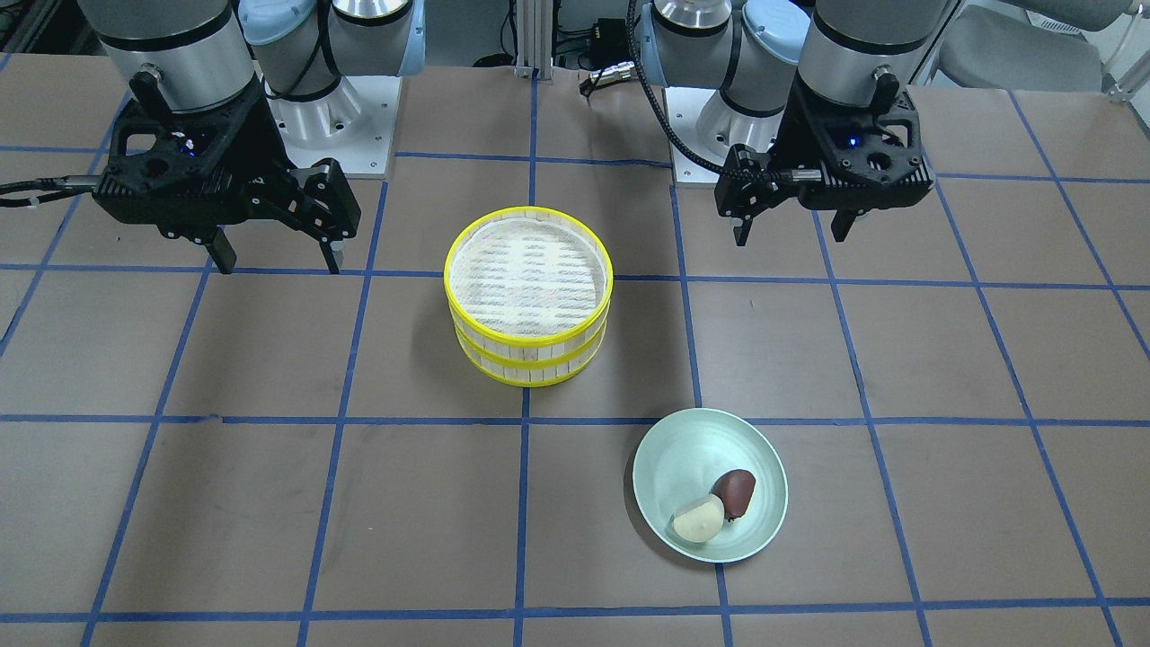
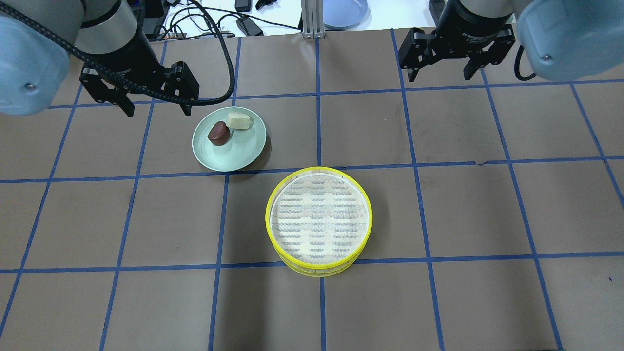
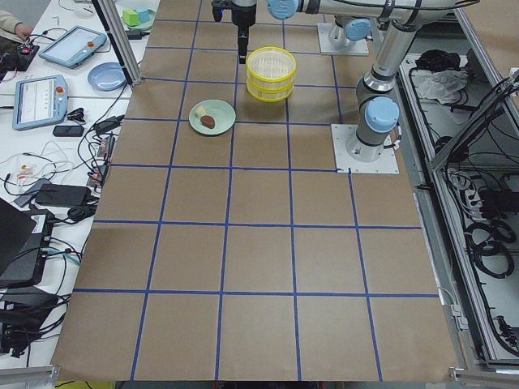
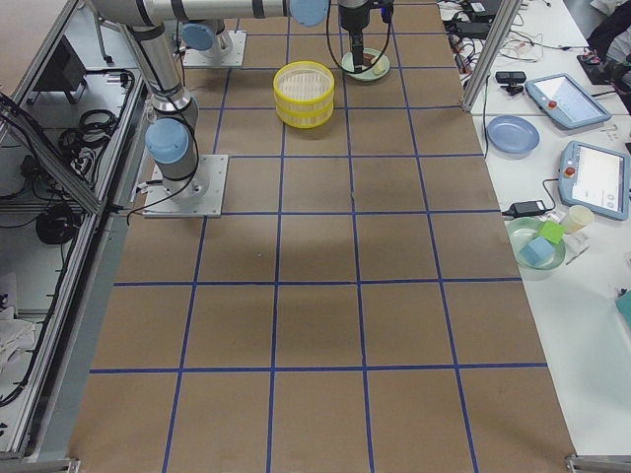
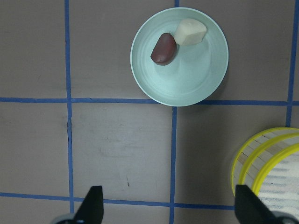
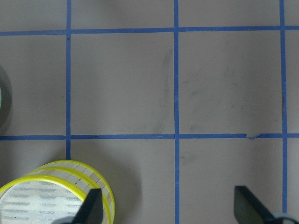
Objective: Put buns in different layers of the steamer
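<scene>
My left gripper is to fill one layer of the steamer (image 1: 527,275), so next it needs to grab the cream-white bun by its rounded body (image 1: 698,518).
A cream-white bun (image 1: 698,519) and a dark reddish-brown bun (image 1: 736,493) lie touching on a pale green plate (image 1: 683,458). Two steamer trays are stacked at the table's middle, the upper one (image 1: 503,325) on the lower one (image 1: 532,361); the upper mesh floor is empty. My left gripper (image 1: 792,235) hangs open and empty above the table, beside the plate (image 2: 234,151). In the left wrist view the buns (image 5: 163,48) lie ahead of its fingers. My right gripper (image 1: 278,265) hangs open and empty, off to the side of the stack (image 6: 56,186).
The brown table carries a blue tape grid. A blue dish (image 2: 343,12), cables and tablets (image 3: 38,101) lie on the white bench alongside the table's long edge. Both arm bases (image 1: 332,126) stand at the robot's edge.
</scene>
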